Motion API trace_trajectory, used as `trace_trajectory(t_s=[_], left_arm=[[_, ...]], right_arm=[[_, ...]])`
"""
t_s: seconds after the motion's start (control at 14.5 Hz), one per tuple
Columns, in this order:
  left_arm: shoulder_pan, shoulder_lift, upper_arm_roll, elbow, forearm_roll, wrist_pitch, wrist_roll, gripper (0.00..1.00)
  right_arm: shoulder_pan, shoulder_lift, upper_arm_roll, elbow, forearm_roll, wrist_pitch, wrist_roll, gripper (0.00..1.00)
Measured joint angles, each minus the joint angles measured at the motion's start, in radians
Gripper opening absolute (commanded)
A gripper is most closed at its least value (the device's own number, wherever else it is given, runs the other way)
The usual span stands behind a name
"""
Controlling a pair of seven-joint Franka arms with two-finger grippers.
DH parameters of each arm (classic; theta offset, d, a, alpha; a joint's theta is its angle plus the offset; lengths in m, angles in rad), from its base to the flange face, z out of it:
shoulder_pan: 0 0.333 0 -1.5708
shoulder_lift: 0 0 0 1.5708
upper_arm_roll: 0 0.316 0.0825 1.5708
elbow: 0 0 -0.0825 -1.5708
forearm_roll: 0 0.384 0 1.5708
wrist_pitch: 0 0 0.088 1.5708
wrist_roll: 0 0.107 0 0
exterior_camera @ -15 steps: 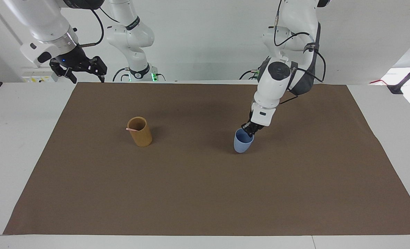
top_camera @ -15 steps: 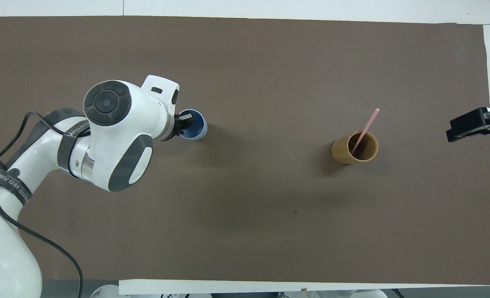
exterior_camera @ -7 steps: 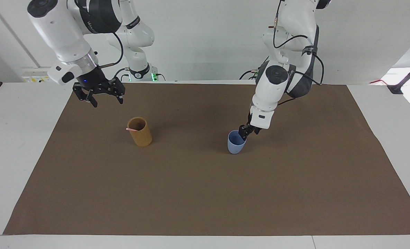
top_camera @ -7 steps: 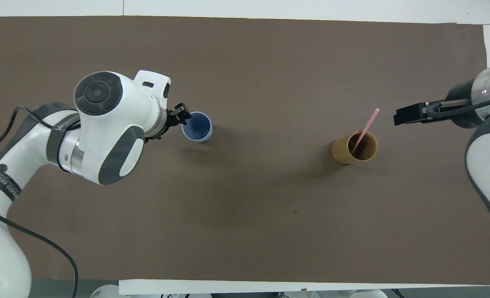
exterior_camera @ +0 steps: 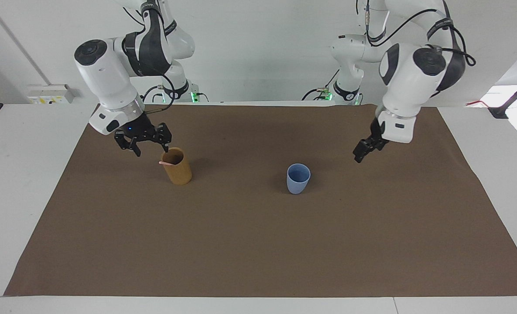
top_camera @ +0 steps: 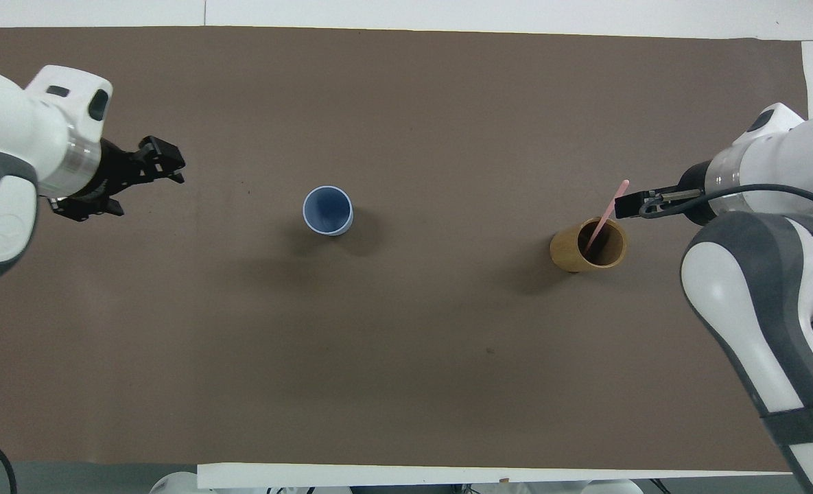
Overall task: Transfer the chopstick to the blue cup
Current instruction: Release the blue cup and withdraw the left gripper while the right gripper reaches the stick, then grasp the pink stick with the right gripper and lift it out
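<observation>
My right gripper should next grab the pink chopstick by its upper end [top_camera: 622, 190] to move the chopstick to the blue cup [top_camera: 327, 210].
A single pink chopstick [top_camera: 608, 207] leans in the tan cup [top_camera: 589, 245], its tip sticking out over the rim [exterior_camera: 166, 163]. The blue cup [exterior_camera: 298, 179] stands upright and free on the mat, also in the overhead view [top_camera: 327, 210]. My right gripper [exterior_camera: 151, 151] is open and hangs just above the tan cup's rim [exterior_camera: 176, 165], beside the chopstick's upper end; the overhead view shows it too [top_camera: 627, 204]. My left gripper [exterior_camera: 359, 156] is open and empty, raised over the mat between the blue cup and the left arm's end, as also seen from overhead [top_camera: 167, 163].
A brown mat [exterior_camera: 258, 244] covers most of the white table [exterior_camera: 18, 183]. Only the two cups stand on it.
My left gripper slid the blue cup a little toward the tan cup, let go of its rim and drew back. My right gripper came in and down to the tan cup.
</observation>
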Motion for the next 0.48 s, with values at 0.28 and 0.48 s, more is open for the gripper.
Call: trace_trajectory(t_s=[0.28, 0.48], left_arm=[[0.138, 0.0, 0.005, 0.1, 0.0, -0.135, 0.333, 1.0], [0.174, -0.002, 0.007, 0.171, 0.0, -0.207, 0.393, 1.0]], right_arm=[[0.024, 0.017, 0.001, -0.003, 0.001, 0.043, 0.0, 0.83], [0.029, 0.035, 0.002, -0.003, 0.001, 0.075, 0.0, 0.78]])
